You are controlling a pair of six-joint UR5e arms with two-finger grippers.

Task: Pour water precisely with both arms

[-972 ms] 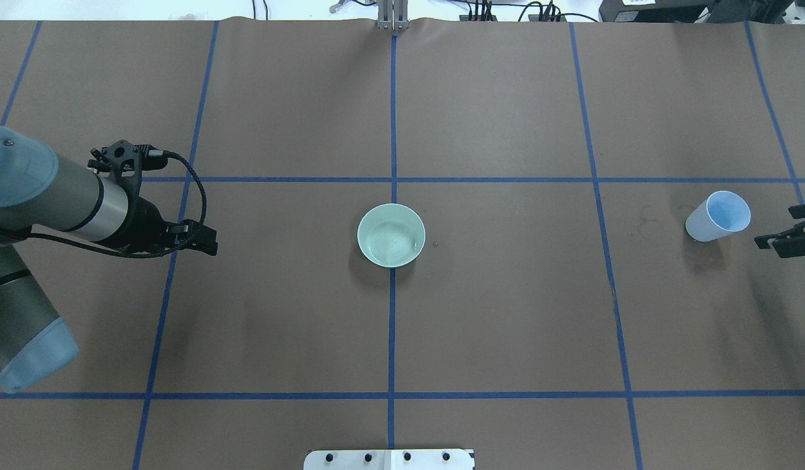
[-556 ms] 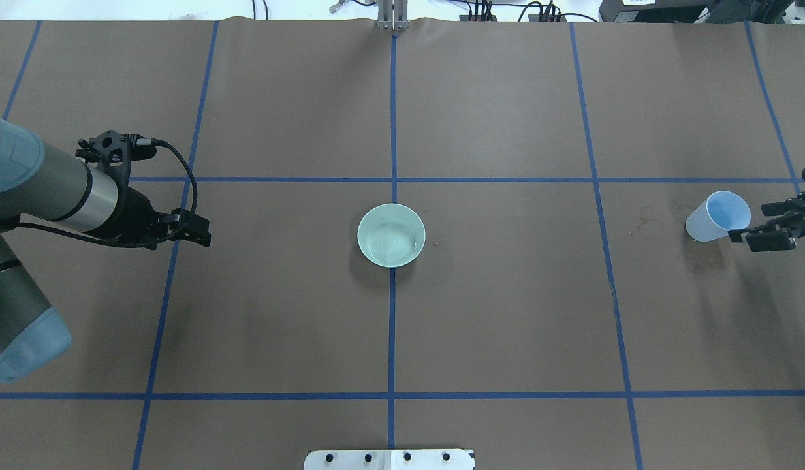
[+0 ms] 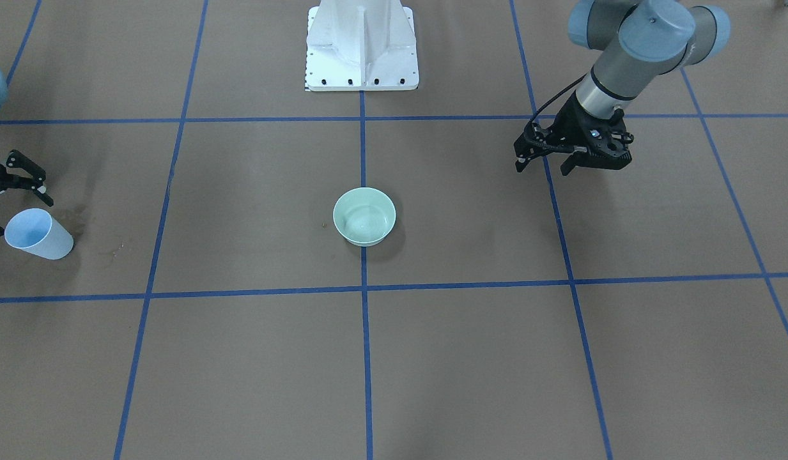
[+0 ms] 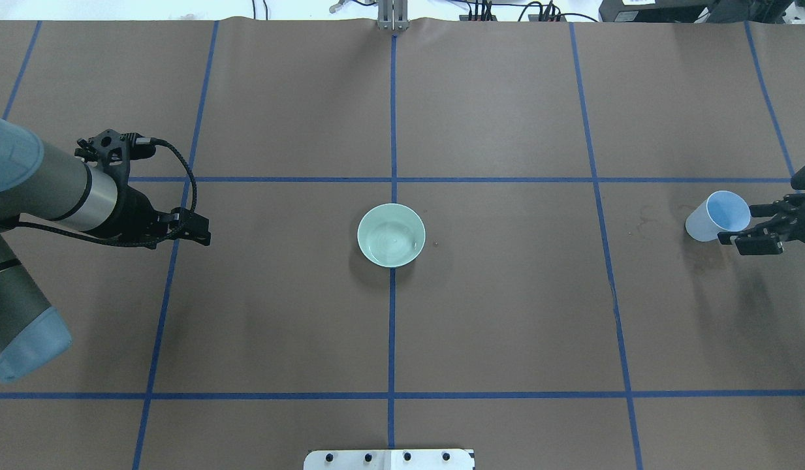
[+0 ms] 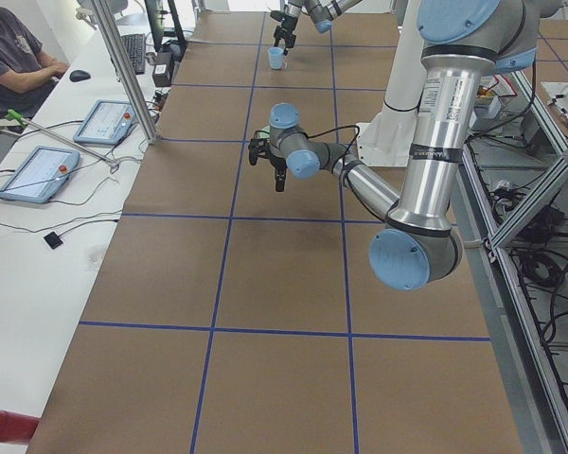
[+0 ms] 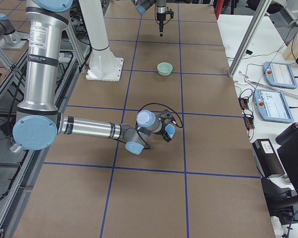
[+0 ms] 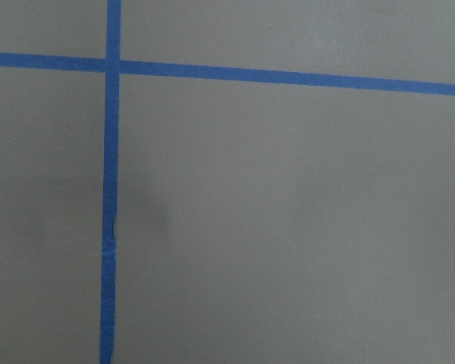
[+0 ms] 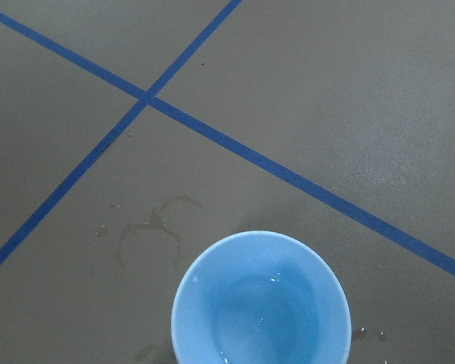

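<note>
The fingers end by the rear rim (image 3: pixel 32 209), short of the cup's middle (image 3: pixel 41 235), so it is too early to close. My right gripper advances, then closes on the cup.
A light blue cup (image 4: pixel 717 217) (image 3: pixel 36 234) stands at the table's right end, and the right wrist view shows a little water (image 8: pixel 262 307) glinting inside it. My right gripper (image 4: pixel 741 227) is open, level with the cup, its fingertips reaching either side of the rim without squeezing it. At the table's middle sits a pale green bowl (image 4: pixel 391 235) (image 3: pixel 364 216) with faint ripples of water in it. Far to the bowl's left, my left gripper (image 4: pixel 203 236) (image 3: pixel 544 167) hangs open over bare paper, holding nothing. The left wrist view shows only paper and tape.
Brown paper with a blue tape grid (image 4: pixel 393 130) covers the table. Damp stains (image 8: pixel 148 224) mark the paper beside the cup. The white pedestal (image 3: pixel 362 48) stands at the robot's edge. A seated person (image 5: pixel 19 57) and tablets (image 5: pixel 38 170) are at a side bench.
My right gripper has moved left up to the cup until its open fingers flank the rim. The left arm drew back slightly to the left, then held still.
</note>
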